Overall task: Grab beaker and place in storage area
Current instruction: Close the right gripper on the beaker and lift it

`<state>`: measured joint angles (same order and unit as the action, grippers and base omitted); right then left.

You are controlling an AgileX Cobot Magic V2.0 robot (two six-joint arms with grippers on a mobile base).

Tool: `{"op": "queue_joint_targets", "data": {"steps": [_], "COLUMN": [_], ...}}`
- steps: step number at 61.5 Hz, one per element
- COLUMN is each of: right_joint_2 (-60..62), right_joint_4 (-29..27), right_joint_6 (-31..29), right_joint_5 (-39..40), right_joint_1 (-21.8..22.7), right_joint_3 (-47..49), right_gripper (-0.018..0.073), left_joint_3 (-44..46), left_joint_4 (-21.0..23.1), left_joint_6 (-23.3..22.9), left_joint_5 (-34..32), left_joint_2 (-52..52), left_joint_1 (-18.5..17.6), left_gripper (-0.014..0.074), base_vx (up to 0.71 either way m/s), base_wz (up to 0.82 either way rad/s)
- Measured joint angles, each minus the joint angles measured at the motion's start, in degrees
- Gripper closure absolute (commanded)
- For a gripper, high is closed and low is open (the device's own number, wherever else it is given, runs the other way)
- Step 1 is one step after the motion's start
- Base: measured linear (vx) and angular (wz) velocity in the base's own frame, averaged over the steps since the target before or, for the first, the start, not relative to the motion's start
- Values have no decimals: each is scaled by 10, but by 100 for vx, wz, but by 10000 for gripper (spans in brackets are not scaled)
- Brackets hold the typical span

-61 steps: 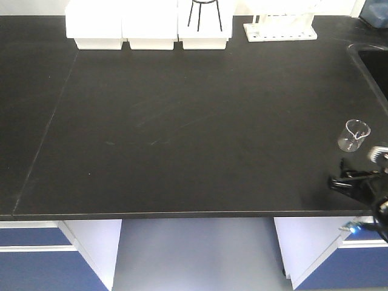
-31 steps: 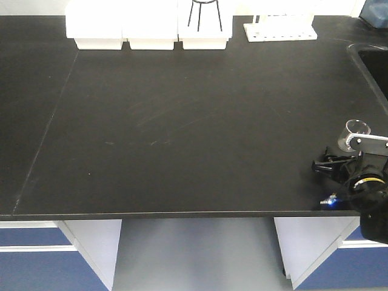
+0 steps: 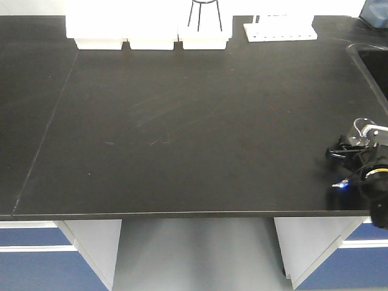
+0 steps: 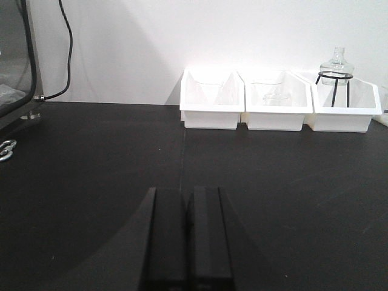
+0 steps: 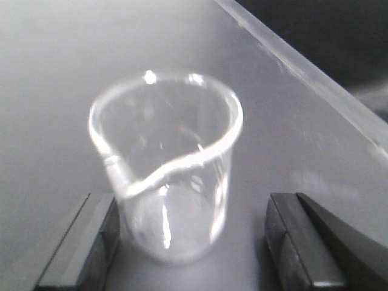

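I should grab the glass beaker (image 5: pixel 167 170) by its cylindrical side (image 5: pixel 173 215) with my right gripper next. Then I can carry it away from the counter.
The small clear glass beaker (image 3: pixel 362 128) stands upright near the right end of the black benchtop (image 3: pixel 200 127), the one with the white bins. In the right wrist view the beaker (image 5: pixel 167 170) sits between the open jaws of my right gripper (image 5: pixel 191 242). It is close against the left finger (image 5: pixel 85 242), with a wide gap to the right finger (image 5: pixel 297 242). In the front view my right gripper (image 3: pixel 356 141) reaches in from the front right. My left gripper (image 4: pixel 185 200) is shut and empty, well above the bench. The blue storage drawers are in view under the bench.
Three white bins (image 3: pixel 148 27) and a white tube rack (image 3: pixel 280 30) line the back edge, with a wire tripod (image 3: pixel 205 12) in one bin. A sink (image 3: pixel 373 66) opens at the right. The bench's front edge (image 3: pixel 182 215) is close to the right arm.
My right gripper has moved from the front right corner up to the beaker and now has it between its open fingers. The beaker shows slightly further right.
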<state>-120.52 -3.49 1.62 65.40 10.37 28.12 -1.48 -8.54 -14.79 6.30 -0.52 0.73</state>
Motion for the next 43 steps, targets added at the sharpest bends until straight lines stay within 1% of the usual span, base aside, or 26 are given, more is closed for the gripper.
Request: {"op": "queue_joint_targets", "data": {"steps": [6, 17, 31, 43], "right_joint_2": [-1, -9, -35, -54], "right_joint_4": [27, 50, 80, 87], "right_joint_6": [2, 3, 3, 0], "right_joint_5": [-5, -10, -31, -30], "right_joint_1": [16, 32, 35, 35], "right_joint_3": [7, 24, 77, 106], "right_gripper": [-6, -6, -6, -6], "left_joint_3": [0, 0, 0, 0], "left_joint_4": [0, 0, 0, 0], "left_joint_6": [0, 0, 0, 0], "left_joint_5": [0, 0, 0, 0], "left_joint_2": [0, 0, 0, 0], "left_joint_1": [0, 0, 0, 0], "left_gripper": [605, 605, 605, 605], "base_vx": [0, 0, 0, 0], "base_wz": [0, 0, 0, 0]}}
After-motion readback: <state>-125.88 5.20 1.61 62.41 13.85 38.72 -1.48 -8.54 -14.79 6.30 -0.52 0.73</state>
